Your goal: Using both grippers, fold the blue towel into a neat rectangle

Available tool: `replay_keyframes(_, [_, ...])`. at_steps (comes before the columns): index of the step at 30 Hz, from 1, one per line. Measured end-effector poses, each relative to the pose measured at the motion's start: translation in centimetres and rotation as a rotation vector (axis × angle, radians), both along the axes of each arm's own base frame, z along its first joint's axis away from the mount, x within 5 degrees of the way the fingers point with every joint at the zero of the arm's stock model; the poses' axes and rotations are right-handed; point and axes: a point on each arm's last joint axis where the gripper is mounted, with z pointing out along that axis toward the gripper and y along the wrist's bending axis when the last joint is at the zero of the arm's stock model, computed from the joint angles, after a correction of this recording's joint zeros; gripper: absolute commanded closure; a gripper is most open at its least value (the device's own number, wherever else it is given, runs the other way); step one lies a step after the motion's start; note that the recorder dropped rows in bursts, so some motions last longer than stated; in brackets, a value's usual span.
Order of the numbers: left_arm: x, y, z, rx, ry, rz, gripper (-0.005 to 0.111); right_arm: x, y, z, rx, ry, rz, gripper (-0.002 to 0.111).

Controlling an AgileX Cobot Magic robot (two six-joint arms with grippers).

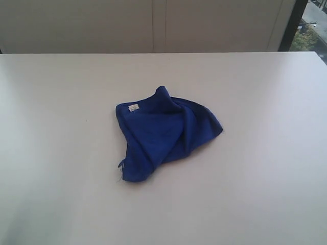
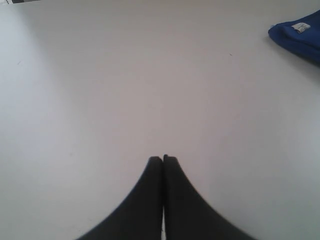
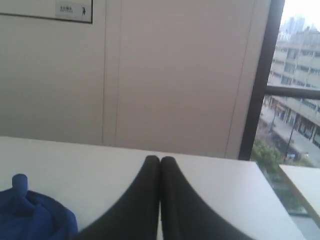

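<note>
The blue towel (image 1: 163, 133) needs to be folded into a neat rectangle, so my right gripper should next grab the plain corner across from the white tag.
The blue towel (image 1: 163, 133) lies crumpled in a loose heap at the middle of the white table (image 1: 61, 153), with a small white tag (image 1: 133, 107) near its back left corner. Neither arm shows in the exterior view. In the left wrist view my left gripper (image 2: 163, 159) is shut with nothing between its black fingers, over bare table, and a corner of the towel (image 2: 297, 37) with its tag lies well off to one side. My right gripper (image 3: 160, 159) is shut and empty too, with a bunched part of the towel (image 3: 30, 215) beside it.
A beige panelled wall (image 1: 153, 25) runs behind the table's far edge. A dark window frame (image 3: 257, 80) with buildings outside stands past the table's right end. The table's right corner (image 3: 260, 170) shows in the right wrist view.
</note>
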Motion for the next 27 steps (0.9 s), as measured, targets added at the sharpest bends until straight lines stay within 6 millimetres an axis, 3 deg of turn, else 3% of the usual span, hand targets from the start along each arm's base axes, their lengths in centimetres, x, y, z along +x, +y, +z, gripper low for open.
replay_keyframes(6, [0.0, 0.0, 0.0, 0.0, 0.0, 0.0, 0.107, 4.3, 0.4, 1.7, 0.084, 0.242, -0.005, 0.108])
replay_keyframes(13, [0.0, 0.0, 0.0, 0.0, 0.0, 0.0, 0.107, 8.8, 0.8, 1.6, 0.119, 0.471, -0.027, 0.108])
replay_keyframes(21, [0.0, 0.0, 0.0, 0.0, 0.0, 0.0, 0.107, 12.9, 1.6, -3.5, 0.298, 0.789, -0.081, 0.108])
replay_keyframes(24, [0.0, 0.0, 0.0, 0.0, 0.0, 0.0, 0.107, 14.2, 2.7, -5.4, 0.332, 0.914, -0.075, 0.108])
replay_keyframes(27, [0.0, 0.0, 0.0, 0.0, 0.0, 0.0, 0.107, 16.2, 4.2, -6.0, 0.344, 0.967, -0.05, 0.108])
